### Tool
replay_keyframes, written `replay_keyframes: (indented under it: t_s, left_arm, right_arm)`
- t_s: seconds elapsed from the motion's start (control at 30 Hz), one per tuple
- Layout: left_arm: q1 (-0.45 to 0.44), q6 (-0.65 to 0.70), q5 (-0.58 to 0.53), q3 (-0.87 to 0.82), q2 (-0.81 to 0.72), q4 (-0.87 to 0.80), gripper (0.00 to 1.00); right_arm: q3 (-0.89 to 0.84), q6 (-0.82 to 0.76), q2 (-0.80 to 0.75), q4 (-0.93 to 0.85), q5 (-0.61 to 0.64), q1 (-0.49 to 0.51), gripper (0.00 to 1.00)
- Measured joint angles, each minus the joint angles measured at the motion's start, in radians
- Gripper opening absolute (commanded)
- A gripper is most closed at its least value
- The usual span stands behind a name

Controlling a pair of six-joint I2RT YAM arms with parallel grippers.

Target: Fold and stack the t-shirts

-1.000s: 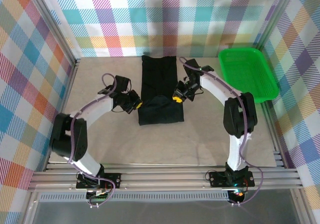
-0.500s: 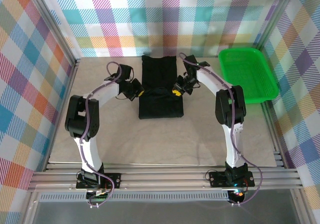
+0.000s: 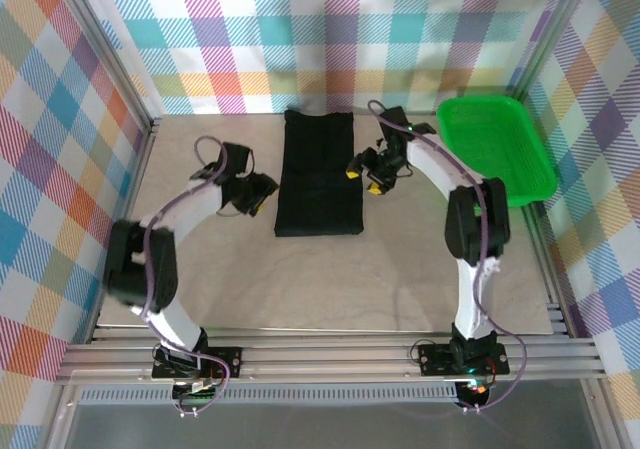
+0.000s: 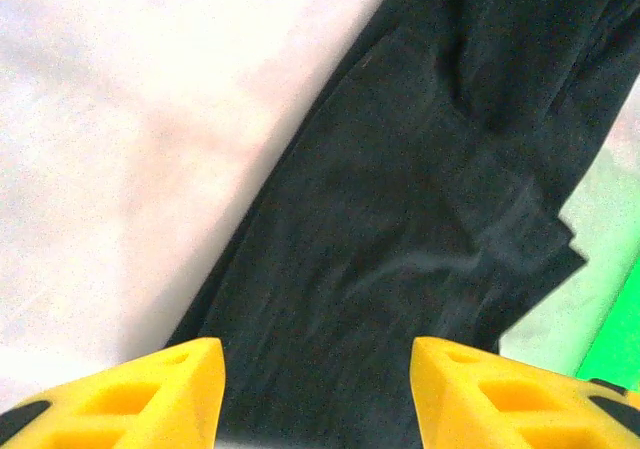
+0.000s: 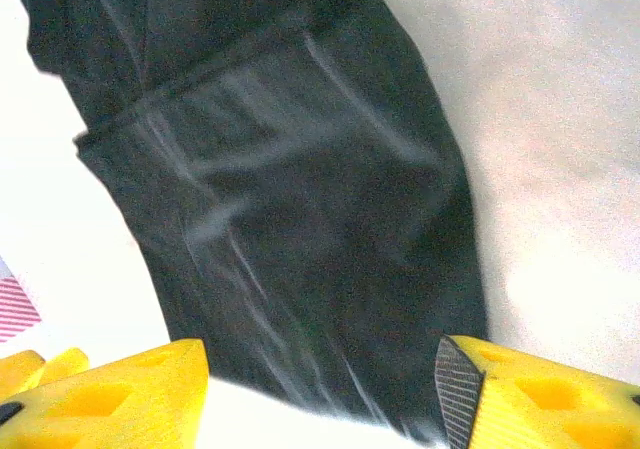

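Observation:
The left gripper grips the black t-shirt by its near corner point(image 3: 279, 232) next, opposite my right gripper's side, to fold the t-shirt evenly crosswise.
One black t-shirt point(image 3: 320, 174) lies folded in a long flat rectangle at the middle of the table, running from the back wall toward me. My left gripper point(image 3: 254, 197) hovers just off its left edge, open and empty. In the left wrist view the yellow fingertips point(image 4: 150, 394) stand wide apart with the dark t-shirt point(image 4: 400, 219) ahead of them. My right gripper point(image 3: 364, 179) is at the shirt's right edge, also open and empty. In the right wrist view the right gripper point(image 5: 320, 394) frames the t-shirt point(image 5: 300, 189), which lies creased on the table.
A bright green mesh basket point(image 3: 495, 149) stands at the back right, close to the right arm's elbow. Checked cloth walls and a metal frame enclose the beige table point(image 3: 300, 289). Bare table lies in front of the shirt and to its left.
Both grippers were shut on the shirt's near part and carried it toward the back. Now they have opened and drawn off sideways, and the shirt lies flat.

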Motion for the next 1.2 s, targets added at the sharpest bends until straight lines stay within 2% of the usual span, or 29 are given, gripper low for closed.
replay_keyframes:
  t_s: [0.13,0.23,0.37,0.6,0.7,0.8,0.9,0.93,1.07,1.2]
  left_arm:
    - [-0.055,-0.128,0.000,-0.190,-0.117,0.086,0.53]
    - [-0.077,-0.216,0.004,-0.272,-0.091,0.169,0.54]
    - [-0.078,-0.299,0.006,-0.303,-0.023,0.263,0.54]
    - [-0.082,-0.358,0.013,-0.301,0.055,0.367,0.47]
    - [-0.082,-0.367,0.013,-0.301,0.060,0.367,0.33]
    - [-0.082,-0.365,0.016,-0.300,0.076,0.377,0.17]
    - [-0.083,-0.360,0.016,-0.294,0.088,0.395,0.00]
    - [-0.083,-0.355,0.011,-0.288,0.089,0.396,0.00]
    - [-0.081,-0.327,-0.016,-0.270,0.084,0.357,0.00]
    - [-0.078,-0.277,-0.027,-0.265,0.014,0.274,0.00]
  right_arm:
    - [-0.251,0.049,-0.167,0.074,-0.029,0.000,0.55]
    - [-0.399,0.121,-0.185,0.173,-0.072,0.001,0.50]
    - [-0.521,0.209,-0.148,0.267,-0.118,0.006,0.48]
    - [-0.527,0.287,-0.088,0.371,-0.163,0.022,0.46]
    - [-0.516,0.311,-0.072,0.389,-0.170,0.034,0.42]
    - [-0.509,0.335,-0.053,0.404,-0.176,0.040,0.32]
    - [-0.500,0.353,-0.043,0.402,-0.173,0.039,0.05]
    - [-0.493,0.356,-0.040,0.401,-0.167,0.039,0.00]
    - [-0.463,0.356,-0.045,0.360,-0.116,0.040,0.00]
    - [-0.463,0.332,-0.096,0.303,-0.079,0.039,0.00]
